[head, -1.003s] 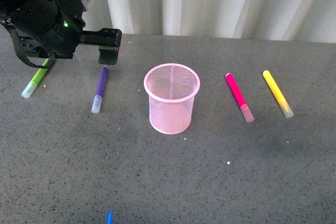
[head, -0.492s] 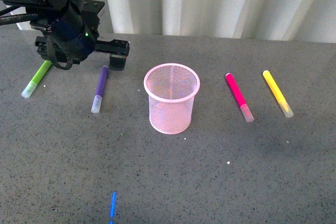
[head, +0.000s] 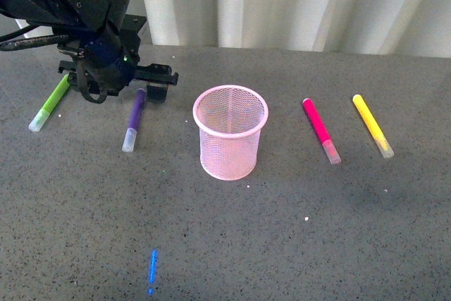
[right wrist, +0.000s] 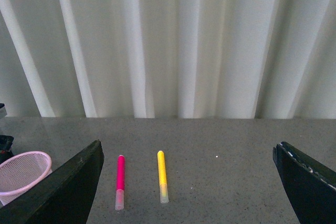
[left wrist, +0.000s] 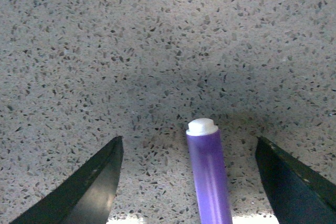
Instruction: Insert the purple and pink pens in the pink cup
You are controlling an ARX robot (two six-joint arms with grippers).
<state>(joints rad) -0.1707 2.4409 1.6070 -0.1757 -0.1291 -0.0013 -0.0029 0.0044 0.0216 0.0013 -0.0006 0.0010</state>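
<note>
My left gripper is to grab the purple pen by its white-tipped end next. Then the pen's clear cap can drop first into the pink cup (head: 231,132).
The pink mesh cup (head: 231,132) stands upright mid-table. The purple pen (head: 134,118) lies flat to its left, clear cap toward the front. My left gripper (head: 144,84) is open, low over the pen's far end. In the left wrist view the purple pen (left wrist: 209,174) lies between the two open fingers (left wrist: 89,184), touching neither. The pink pen (head: 320,130) lies to the right of the cup; it also shows in the right wrist view (right wrist: 120,180) with the cup (right wrist: 21,172). My right gripper (right wrist: 189,192) is open and empty, high above the table, unseen in the front view.
A lime-green pen (head: 49,105) lies left of the purple pen, under the left arm. A yellow pen (head: 373,125) lies right of the pink pen. White curtains (head: 296,1) hang behind the grey speckled table (head: 282,230). A blue light streak (head: 152,267) marks the front.
My left arm has swung right and lowered, bringing its gripper down over the far end of the purple pen. The pens and cup have not moved.
</note>
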